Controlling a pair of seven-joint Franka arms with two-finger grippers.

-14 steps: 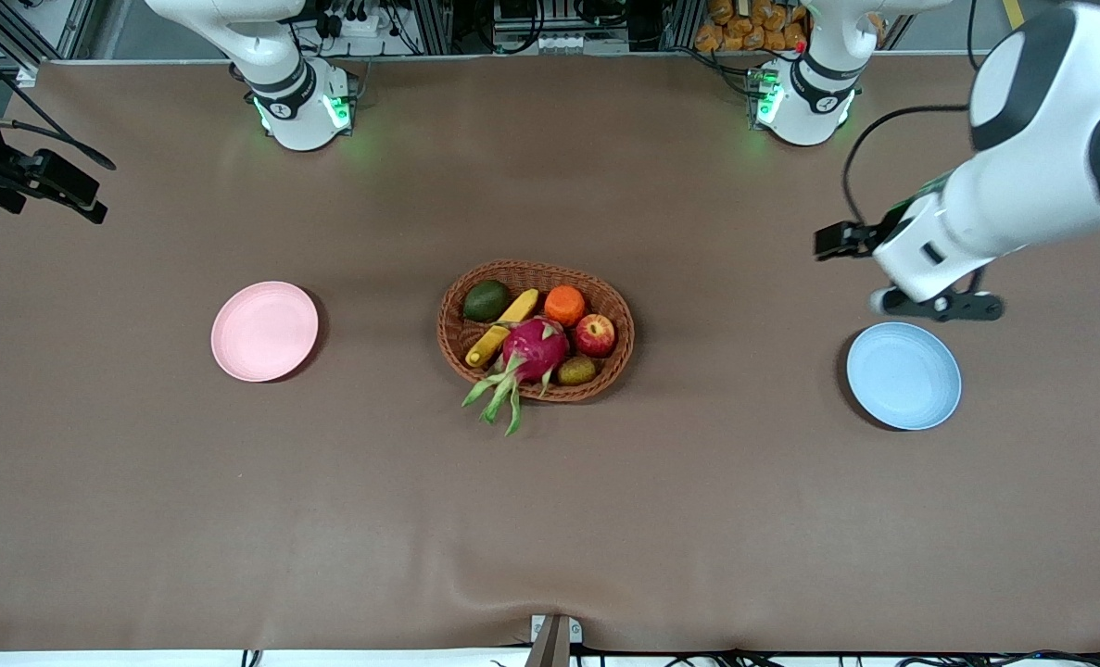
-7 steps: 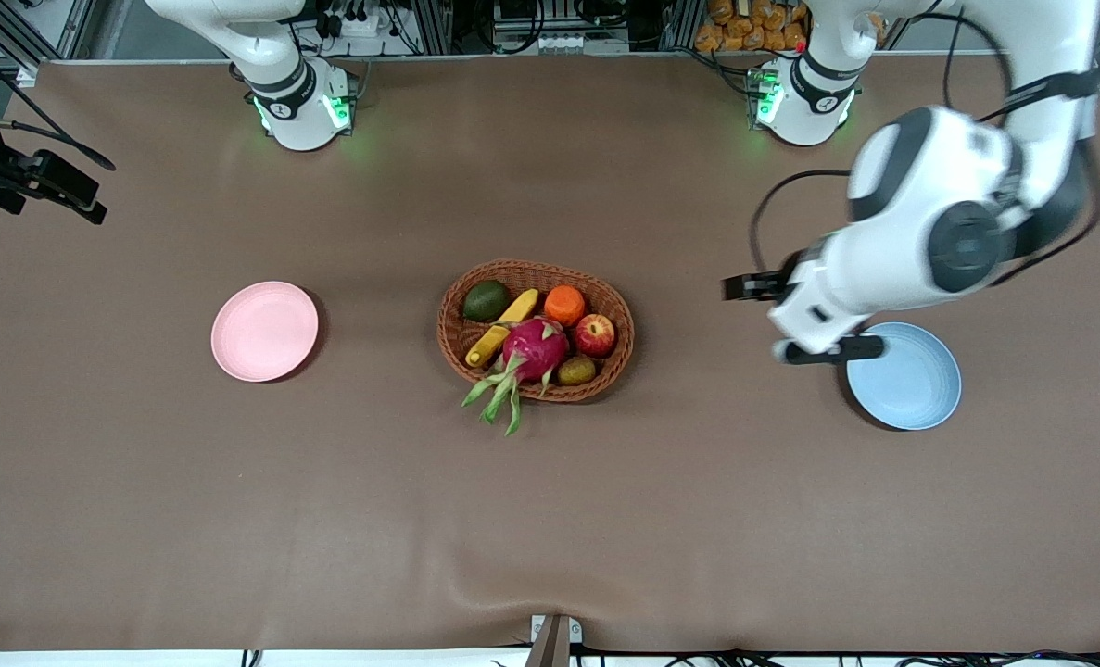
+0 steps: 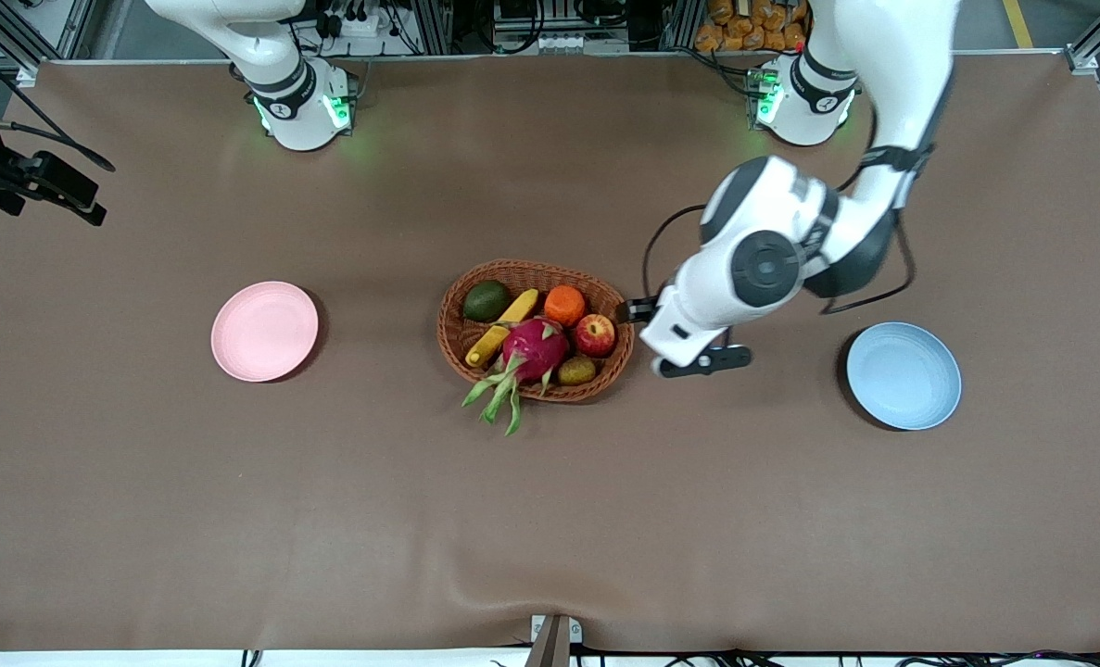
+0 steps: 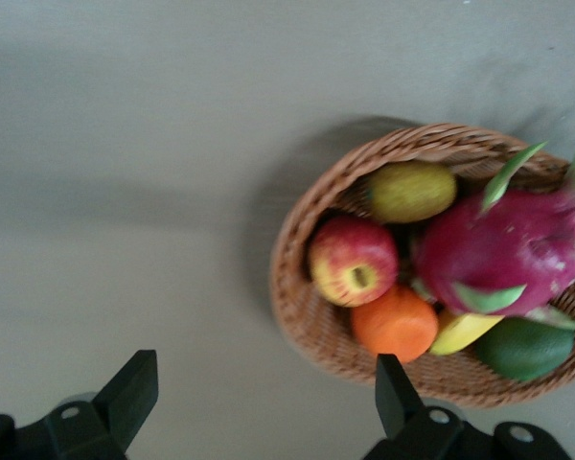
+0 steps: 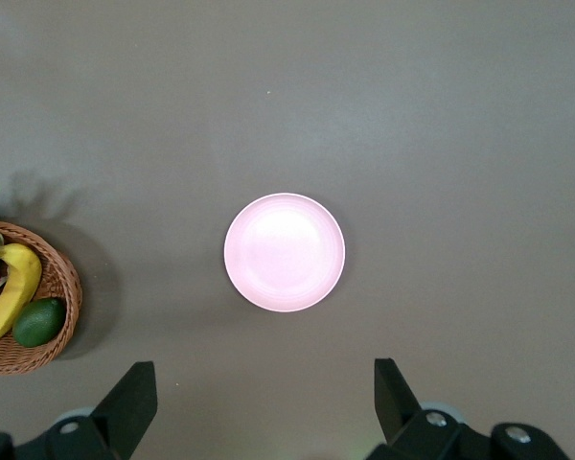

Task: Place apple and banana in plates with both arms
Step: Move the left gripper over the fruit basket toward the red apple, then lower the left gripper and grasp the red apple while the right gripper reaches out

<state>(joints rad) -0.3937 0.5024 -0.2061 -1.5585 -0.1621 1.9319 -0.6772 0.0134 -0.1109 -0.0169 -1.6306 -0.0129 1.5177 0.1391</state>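
Note:
I will next grab the apple by its round body (image 3: 595,334) with my left gripper, to put it in a plate (image 3: 903,376).
The apple (image 3: 595,334) and the banana (image 3: 503,326) lie in the wicker basket (image 3: 536,269) at mid table. The pink plate (image 3: 264,331) sits toward the right arm's end and the blue plate (image 3: 904,375) toward the left arm's end; both are bare. My left gripper (image 4: 264,383) is open and empty, up over the table just beside the basket's rim (image 4: 297,307), with the apple (image 4: 353,261) close by. My right gripper (image 5: 265,398) is open and empty, high over the pink plate (image 5: 285,252); it shows at the left edge of the front view.
The basket also holds a magenta dragon fruit (image 3: 533,348), an orange (image 3: 564,304), a green avocado (image 3: 486,299) and a small brownish fruit (image 3: 576,371). A black device (image 3: 44,181) juts over the table edge at the right arm's end.
My left arm has swung from beside the blue plate across to the basket's edge. The fruits, the plates and the right arm have not moved.

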